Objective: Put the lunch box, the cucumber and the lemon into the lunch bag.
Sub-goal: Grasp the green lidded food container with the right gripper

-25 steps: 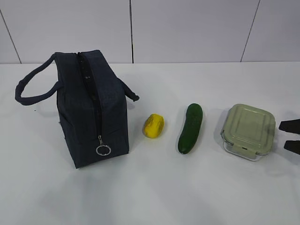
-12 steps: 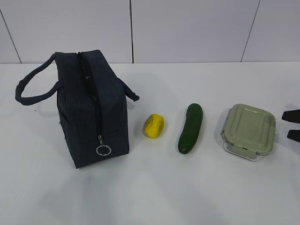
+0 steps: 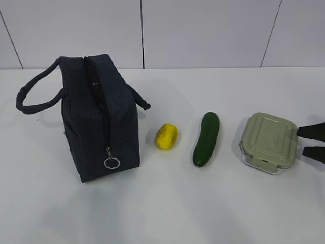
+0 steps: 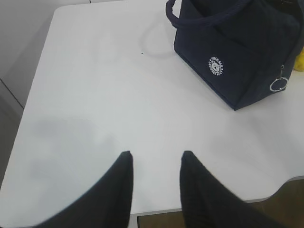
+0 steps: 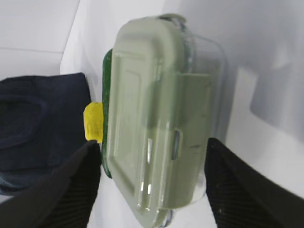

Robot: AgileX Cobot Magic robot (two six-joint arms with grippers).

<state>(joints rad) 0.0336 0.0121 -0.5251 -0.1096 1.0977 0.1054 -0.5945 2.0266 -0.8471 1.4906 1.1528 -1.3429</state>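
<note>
I need to grab across the lunch box's (image 3: 269, 141) lid and glass base with my right gripper next. Then I can pack it into the lunch bag (image 3: 99, 117).
The navy lunch bag (image 3: 99, 117) stands at the left with its zipper shut and the ring pull (image 3: 111, 162) hanging low; the left wrist view shows the lunch bag (image 4: 237, 57) too. To its right lie the lemon (image 3: 166, 136), the cucumber (image 3: 206, 139) and the sage-lidded lunch box (image 3: 269, 141). My right gripper (image 3: 301, 141) is open at the box's right side. In the right wrist view the right gripper (image 5: 152, 145) has its fingers on either side of the lunch box (image 5: 156, 109)'s near end. My left gripper (image 4: 156, 154) is open over bare table.
The white table (image 3: 203, 213) ends at a pale wall behind. In the left wrist view the table's near edge (image 4: 156, 213) runs just beneath the fingers. Behind the box, the right wrist view shows slivers of lemon (image 5: 92, 121) and cucumber (image 5: 107, 95).
The right gripper drew back to the right, then came left again, and its fingertips now reach the lunch box's right side. Nothing else has moved.
</note>
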